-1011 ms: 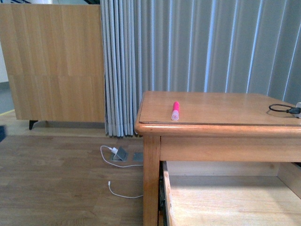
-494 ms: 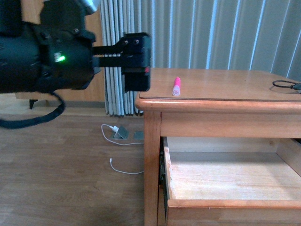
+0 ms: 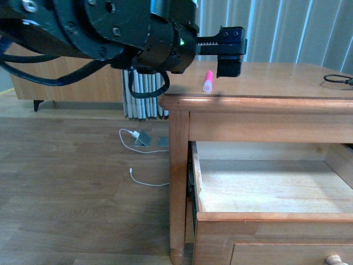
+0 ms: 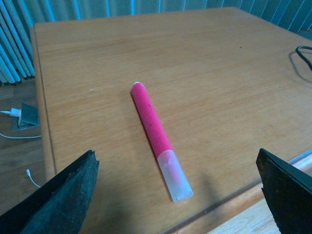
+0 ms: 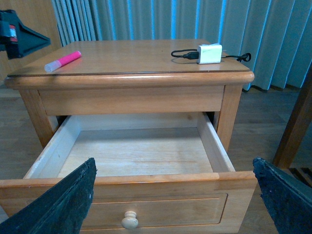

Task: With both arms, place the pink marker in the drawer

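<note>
Next, the left gripper grips the pink marker (image 4: 151, 122) by its pale cap (image 4: 175, 177), to place the marker in the open drawer.
The pink marker (image 3: 208, 81) lies flat on the dresser top near its front left corner, pale cap toward the edge. My left gripper (image 3: 230, 67) hovers open just above and in front of it. In the left wrist view the marker (image 4: 151, 122) lies between the spread fingertips (image 4: 73, 195), untouched, with the left gripper (image 4: 175, 152) over its cap end. The drawer (image 3: 265, 216) is pulled out, its pale wood inside bare. My right gripper (image 5: 173, 161) is open in front of the drawer (image 5: 146, 181), above its round knob (image 5: 129, 220). The right wrist view also shows the marker (image 5: 63, 60).
A black looped cable (image 5: 183, 54) and a white charger block (image 5: 209, 53) lie on the dresser top's far right side. A white cable and adapter (image 3: 138, 138) lie on the wood floor left of the dresser leg (image 3: 177, 182). Grey curtains hang behind.
My left arm has swung in from the left and now reaches over the dresser top to just above the marker. The front view has dropped, showing more of the open drawer.
</note>
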Available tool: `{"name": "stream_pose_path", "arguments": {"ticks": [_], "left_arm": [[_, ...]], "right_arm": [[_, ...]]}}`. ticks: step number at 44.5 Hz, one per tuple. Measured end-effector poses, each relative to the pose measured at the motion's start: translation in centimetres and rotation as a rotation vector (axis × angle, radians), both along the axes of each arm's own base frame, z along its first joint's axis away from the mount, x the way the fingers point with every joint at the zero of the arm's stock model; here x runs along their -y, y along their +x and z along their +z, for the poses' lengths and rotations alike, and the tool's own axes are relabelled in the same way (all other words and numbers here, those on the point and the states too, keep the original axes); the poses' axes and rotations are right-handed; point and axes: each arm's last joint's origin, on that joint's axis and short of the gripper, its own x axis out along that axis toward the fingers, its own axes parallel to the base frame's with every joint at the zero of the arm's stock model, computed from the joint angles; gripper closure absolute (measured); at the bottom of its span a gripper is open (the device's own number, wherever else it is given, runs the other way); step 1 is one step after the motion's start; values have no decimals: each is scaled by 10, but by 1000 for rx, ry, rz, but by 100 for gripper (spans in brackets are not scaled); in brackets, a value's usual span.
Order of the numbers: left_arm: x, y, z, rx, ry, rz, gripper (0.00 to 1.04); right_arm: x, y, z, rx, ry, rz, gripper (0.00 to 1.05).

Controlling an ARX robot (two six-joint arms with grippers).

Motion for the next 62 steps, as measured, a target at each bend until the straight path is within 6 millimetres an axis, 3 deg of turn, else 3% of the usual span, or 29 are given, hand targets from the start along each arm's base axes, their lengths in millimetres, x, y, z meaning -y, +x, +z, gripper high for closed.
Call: {"name": "stream_pose_path", "arguments": {"ticks": [16,35,55,62], "left_arm": [[28,32,-16,-103,75,30,6],[30,36,-17,-182,132,63,7],[22,33,-17,-187,149,90,89],[20,29,-17,-181,141,77,90]], "right_arm": [[0,0,0,0,0,0,8],[0,0,0,0,0,0,8],[0,0,0,0,0,0,8],[0,0,0,0,0,0,8]]}}
